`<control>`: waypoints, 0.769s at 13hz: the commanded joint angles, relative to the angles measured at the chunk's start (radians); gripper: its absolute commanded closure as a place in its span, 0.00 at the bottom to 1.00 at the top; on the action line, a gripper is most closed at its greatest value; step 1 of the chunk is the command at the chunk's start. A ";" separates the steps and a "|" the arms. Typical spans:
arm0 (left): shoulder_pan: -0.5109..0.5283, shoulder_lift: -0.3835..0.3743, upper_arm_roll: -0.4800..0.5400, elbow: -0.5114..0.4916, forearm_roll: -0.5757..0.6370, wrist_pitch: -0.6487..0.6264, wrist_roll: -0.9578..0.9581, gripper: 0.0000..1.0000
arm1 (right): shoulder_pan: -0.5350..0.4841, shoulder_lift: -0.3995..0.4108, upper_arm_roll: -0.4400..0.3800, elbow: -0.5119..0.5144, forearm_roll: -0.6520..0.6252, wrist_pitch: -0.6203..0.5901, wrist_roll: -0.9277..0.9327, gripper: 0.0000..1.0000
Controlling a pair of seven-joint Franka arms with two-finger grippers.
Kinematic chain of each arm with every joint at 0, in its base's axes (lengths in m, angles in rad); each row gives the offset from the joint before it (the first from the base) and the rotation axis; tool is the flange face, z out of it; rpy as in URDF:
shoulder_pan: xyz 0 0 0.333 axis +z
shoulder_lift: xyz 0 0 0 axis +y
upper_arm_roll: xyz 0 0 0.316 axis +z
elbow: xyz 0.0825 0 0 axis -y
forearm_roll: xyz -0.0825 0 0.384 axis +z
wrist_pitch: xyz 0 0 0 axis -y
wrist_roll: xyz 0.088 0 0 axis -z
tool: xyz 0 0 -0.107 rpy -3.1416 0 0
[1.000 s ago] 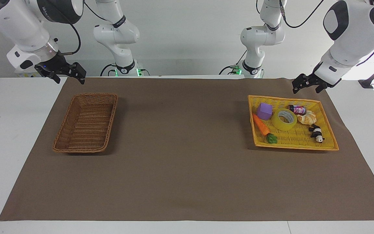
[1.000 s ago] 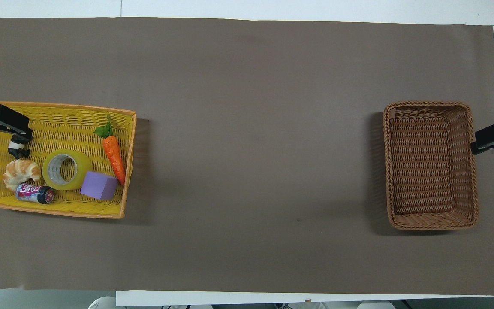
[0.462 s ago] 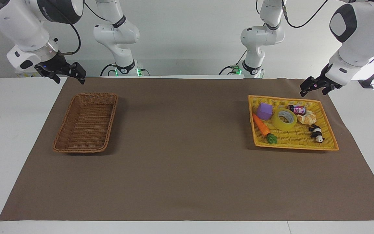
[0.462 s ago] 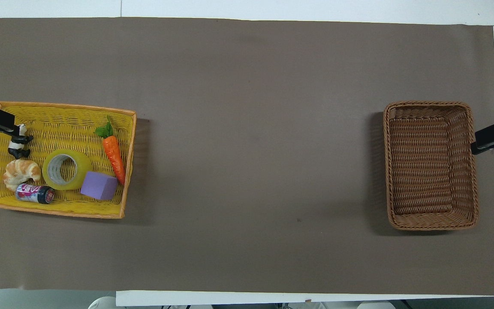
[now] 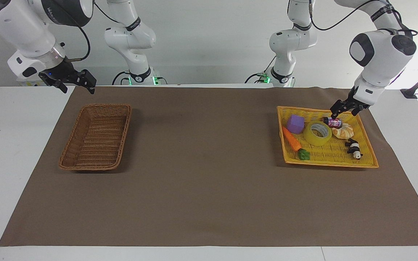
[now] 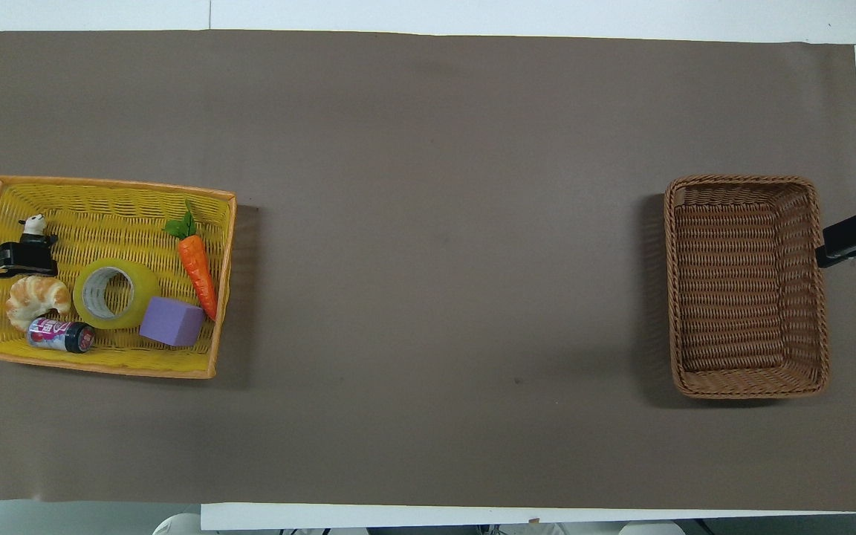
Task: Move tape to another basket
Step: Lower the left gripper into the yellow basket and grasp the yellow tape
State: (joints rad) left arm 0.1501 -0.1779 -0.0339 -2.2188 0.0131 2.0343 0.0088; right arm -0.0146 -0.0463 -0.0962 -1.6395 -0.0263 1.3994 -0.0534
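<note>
The tape is a wide roll around an open hole [image 6: 117, 293], so my left gripper should next grab the tape across the narrow yellow ring side [image 6: 83, 293].
The tape [image 5: 312, 139] is a yellow roll lying flat in the flat yellow tray [image 5: 332, 155] toward the left arm's end of the table; it also shows in the overhead view [image 6: 148, 291]. My left gripper [image 5: 344, 111] is open and empty, raised over the tray's outer end, near the panda and croissant and beside the tape. In the overhead view it [image 6: 23, 258] shows at the tray's outer end. The brown wicker basket [image 5: 96, 145] is empty toward the right arm's end [image 6: 747, 290]. My right gripper [image 5: 76, 86] is open, waiting raised beside that basket [image 6: 848, 239].
In the tray with the tape lie a purple cube [image 5: 295, 124], a toy carrot [image 5: 291, 139], a croissant [image 5: 343, 131] and a panda figure [image 5: 354, 148]. The cube and carrot are close beside the tape. A brown mat [image 5: 201, 174] covers the table between tray and basket.
My left gripper has come down and moved in over the yellow tray, closer to the tape. The right arm and all the objects have not moved.
</note>
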 commanded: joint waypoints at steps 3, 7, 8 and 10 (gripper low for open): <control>0.002 0.047 -0.009 -0.140 -0.012 0.187 0.028 0.02 | -0.007 -0.024 0.007 -0.031 -0.011 0.021 -0.020 0.00; -0.034 0.072 -0.009 -0.160 -0.012 0.195 0.029 0.30 | -0.007 -0.024 0.007 -0.031 -0.011 0.021 -0.020 0.00; -0.031 0.081 -0.009 -0.160 -0.012 0.201 0.040 0.30 | -0.007 -0.024 0.007 -0.031 -0.011 0.021 -0.020 0.00; -0.021 0.095 -0.009 -0.176 -0.012 0.247 0.062 0.30 | -0.007 -0.024 0.007 -0.031 -0.011 0.021 -0.020 0.00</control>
State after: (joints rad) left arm 0.1245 -0.0918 -0.0494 -2.3668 0.0131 2.2244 0.0376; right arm -0.0146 -0.0463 -0.0962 -1.6395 -0.0263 1.3994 -0.0534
